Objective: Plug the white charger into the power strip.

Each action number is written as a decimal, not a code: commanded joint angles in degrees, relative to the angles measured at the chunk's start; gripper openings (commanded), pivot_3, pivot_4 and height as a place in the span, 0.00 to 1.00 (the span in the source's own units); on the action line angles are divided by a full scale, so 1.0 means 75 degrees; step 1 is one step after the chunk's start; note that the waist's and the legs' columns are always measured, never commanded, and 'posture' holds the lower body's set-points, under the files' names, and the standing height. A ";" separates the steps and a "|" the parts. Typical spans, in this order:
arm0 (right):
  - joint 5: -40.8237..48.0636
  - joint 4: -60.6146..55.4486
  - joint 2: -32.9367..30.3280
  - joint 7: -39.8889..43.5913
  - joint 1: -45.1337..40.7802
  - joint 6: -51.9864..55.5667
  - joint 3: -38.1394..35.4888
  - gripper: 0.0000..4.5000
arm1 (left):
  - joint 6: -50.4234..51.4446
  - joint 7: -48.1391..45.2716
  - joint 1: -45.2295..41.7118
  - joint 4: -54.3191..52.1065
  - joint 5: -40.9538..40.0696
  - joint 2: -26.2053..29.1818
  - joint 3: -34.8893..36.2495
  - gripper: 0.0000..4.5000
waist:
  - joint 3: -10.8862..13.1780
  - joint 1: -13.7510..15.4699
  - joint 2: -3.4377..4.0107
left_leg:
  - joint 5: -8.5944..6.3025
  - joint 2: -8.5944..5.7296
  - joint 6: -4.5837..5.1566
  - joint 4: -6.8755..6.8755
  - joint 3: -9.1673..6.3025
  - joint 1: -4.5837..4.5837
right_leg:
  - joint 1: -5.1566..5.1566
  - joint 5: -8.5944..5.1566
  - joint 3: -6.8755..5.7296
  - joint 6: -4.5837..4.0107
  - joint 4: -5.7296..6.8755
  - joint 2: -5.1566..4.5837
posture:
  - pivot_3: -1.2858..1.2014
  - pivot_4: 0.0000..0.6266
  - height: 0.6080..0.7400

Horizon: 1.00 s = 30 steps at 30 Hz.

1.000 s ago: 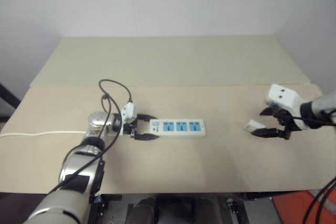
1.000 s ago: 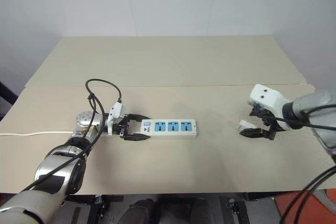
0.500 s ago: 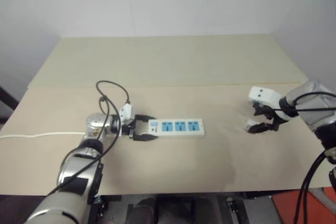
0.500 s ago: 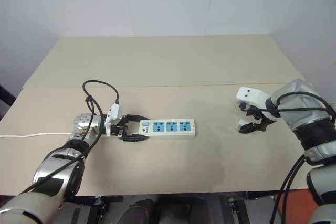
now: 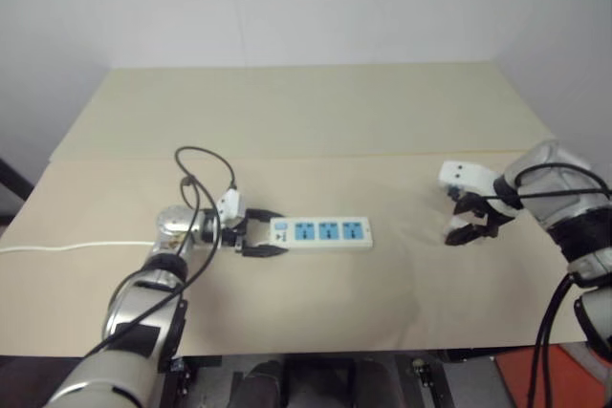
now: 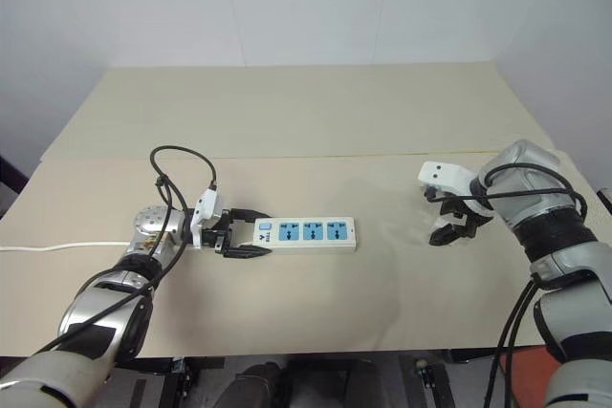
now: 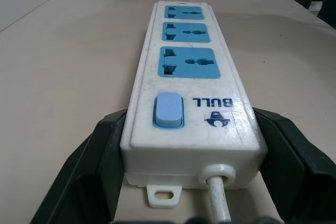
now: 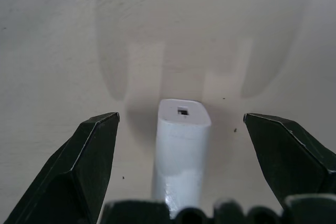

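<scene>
I need to close my right gripper on the charger now. Its fingers are beside the white charger [image 5: 455, 225] [image 8: 182, 145], close to the table, so they would hold it.
The power strip [image 5: 323, 232] lies flat at the middle of the table, a white bar with three blue sockets [image 7: 189, 62] and a blue end switch [image 7: 168, 110]. My left gripper [image 5: 272, 234] is shut on its switch end, one black finger [image 7: 89, 171] against each long side. The white charger [image 8: 182, 145] lies on the table to the right, apart from the strip. My right gripper [image 6: 455, 223] points down over it and stands open, a finger [image 8: 89, 156] on either side with a gap to the charger.
The strip's white cord [image 5: 57, 246] runs off the table's left edge. A black cable [image 5: 203, 171] loops above my left wrist. A seam [image 5: 316, 155] crosses the beige table [image 5: 316, 112]; bare tabletop separates the strip from the charger.
My right gripper has come in from the right, tipped further downward, and now straddles the charger. The left gripper and the strip have stayed put.
</scene>
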 commanded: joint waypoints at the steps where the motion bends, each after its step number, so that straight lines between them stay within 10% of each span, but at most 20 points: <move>1: -0.0166 0.0049 -0.0011 0.0109 -0.0205 -0.0037 -0.0140 0.96 | -0.0038 -0.0049 0.0096 -0.0033 0.0044 0.0042 -0.0115 0.72 | 0.0000 -0.0002 0.0000 | 0.0000 0.0000 0.0000 0.0000 0.0000 0.0000 | -0.0001 0.0000 0.0000 0.0000 0.0000 0.0000 | 0.52 0.24 1.00; 12: -0.0467 0.0333 0.0202 0.0316 -0.0474 0.0161 -0.0038 0.25 | -0.0055 -0.0049 0.0100 0.0014 0.0100 0.0089 -0.0078 0.72 | -0.0001 -0.0015 0.0001 | 0.0001 0.0000 -0.0001 0.0000 0.0000 0.0001 | -0.0002 0.0000 0.0001 0.0000 0.0000 0.0000 | 0.52 0.24 1.00; 30: 0.0694 -0.2204 0.0301 -0.0386 0.0079 0.1404 -0.1946 0.25 | 0.0025 -0.0049 0.0173 -0.0458 -0.0314 0.0295 -0.0592 0.72 | -0.0001 -0.0011 0.0002 | 0.0001 0.0001 -0.0002 -0.0002 -0.0001 -0.0007 | -0.0011 0.0001 0.0003 -0.0002 0.0015 0.0000 | 0.52 0.24 1.00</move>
